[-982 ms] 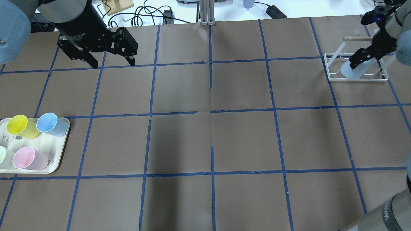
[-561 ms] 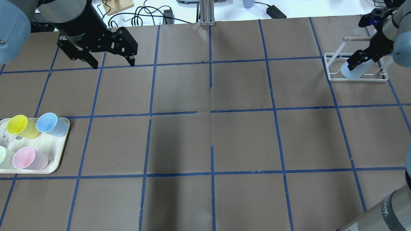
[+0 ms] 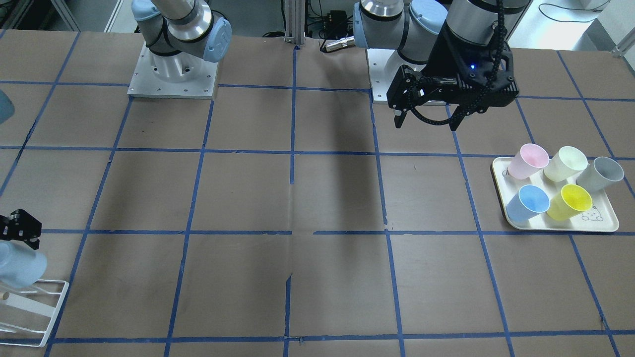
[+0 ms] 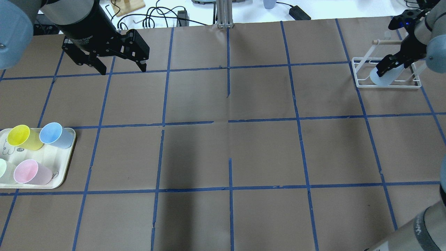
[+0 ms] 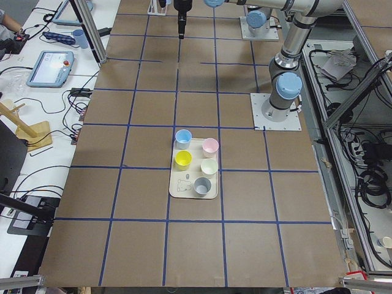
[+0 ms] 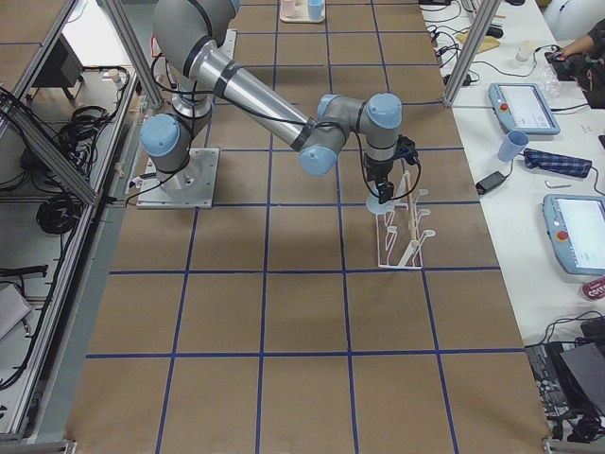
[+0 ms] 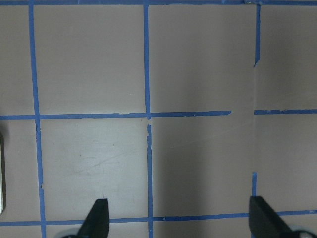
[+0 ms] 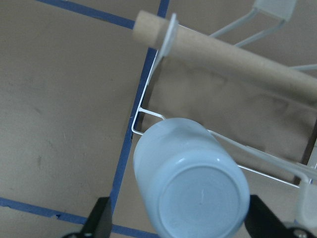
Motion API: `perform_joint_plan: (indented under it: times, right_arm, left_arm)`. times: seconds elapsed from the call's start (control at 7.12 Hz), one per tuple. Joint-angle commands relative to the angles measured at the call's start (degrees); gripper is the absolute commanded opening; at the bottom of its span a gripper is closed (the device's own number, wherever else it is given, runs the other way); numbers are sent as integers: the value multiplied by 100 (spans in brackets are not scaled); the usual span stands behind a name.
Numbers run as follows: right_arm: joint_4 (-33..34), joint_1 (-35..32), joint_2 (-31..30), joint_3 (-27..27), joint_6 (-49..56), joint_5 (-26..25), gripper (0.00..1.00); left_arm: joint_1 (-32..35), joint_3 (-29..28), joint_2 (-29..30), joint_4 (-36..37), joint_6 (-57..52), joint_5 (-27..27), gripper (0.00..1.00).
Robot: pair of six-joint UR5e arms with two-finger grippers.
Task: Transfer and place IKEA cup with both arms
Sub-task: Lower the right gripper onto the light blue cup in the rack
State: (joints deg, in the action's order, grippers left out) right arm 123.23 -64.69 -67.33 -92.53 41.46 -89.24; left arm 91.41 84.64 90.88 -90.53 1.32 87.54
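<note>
The IKEA cup needs to move off the white rack. My right gripper should next grab the cup by its base end.
The IKEA cup, pale blue, hangs tilted and upside down on the white wire rack at the far right. It also shows in the front view and, base toward the camera, in the right wrist view. My right gripper is open, with its fingers on either side of the cup and a gap to the cup's wall. My left gripper is open and empty, high over the far left of the table; the left wrist view shows only bare table between its fingertips.
A cream tray at the near left holds several pastel cups: another blue cup, a yellow cup, a pink cup, a green one and a grey cup. The rack's wooden bar runs above the cup. Cables lie beyond the table's far edge.
My right arm has moved only slightly at the rack, and the cup has stayed where it was. The left arm has not moved.
</note>
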Motion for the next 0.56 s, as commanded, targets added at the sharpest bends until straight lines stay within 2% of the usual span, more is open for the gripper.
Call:
perform_joint_plan:
  times: [0.0,0.28,0.42]
  right_arm:
    - [-1,0,0,7,-6,-14,89]
    - [-1,0,0,7,-15,-14,74]
    - [-18,0,0,7,-15,-23,56]
  left_arm:
    - [0,0,0,-9,0,0,100]
    - [0,0,0,-9,0,0,100]
    - [0,0,0,0,0,0,100]
